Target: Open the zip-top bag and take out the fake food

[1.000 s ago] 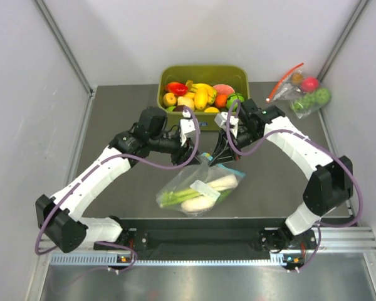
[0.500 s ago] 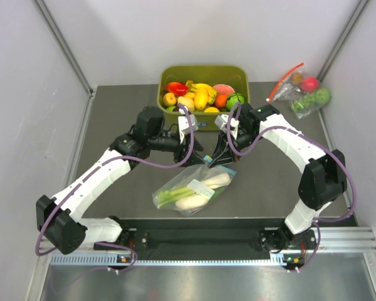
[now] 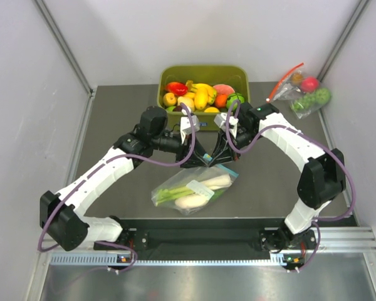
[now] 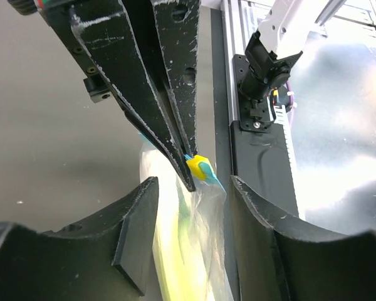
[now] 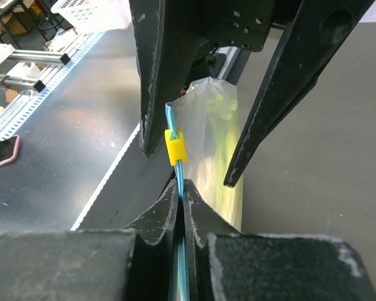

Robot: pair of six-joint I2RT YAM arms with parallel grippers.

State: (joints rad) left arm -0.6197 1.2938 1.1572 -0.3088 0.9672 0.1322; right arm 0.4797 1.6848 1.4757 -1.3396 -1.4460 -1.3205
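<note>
My left fingers surround the bag's zip, ready to close.
The zip-top bag [image 3: 194, 189] lies near the table's front with its zip end lifted. Through the plastic show the leek [image 3: 175, 192] and the white radish [image 3: 190, 201]; what the small dark green piece beside the radish is cannot be made out. My right gripper [image 5: 180, 188] is shut on the blue-green zip strip [image 5: 173, 128], just below a yellow slider [image 5: 175, 148]. My left gripper [image 4: 191, 194] is open, one jaw on each side of the bag's top [image 4: 197, 238], not touching it. From above, the left gripper [image 3: 199, 155] and the right gripper [image 3: 218, 157] face each other over the zip end.
An olive bin [image 3: 204, 69] of red, yellow and orange toy fruits stands right behind both grippers. A clear bag with a red zip strip [image 3: 307, 94] lies at the back right. The table's front edge and rail run just beyond the bag.
The left gripper has moved right, up to the lifted zip end of the bag. The bag's body has slid a little to the left. The right gripper keeps its hold.
</note>
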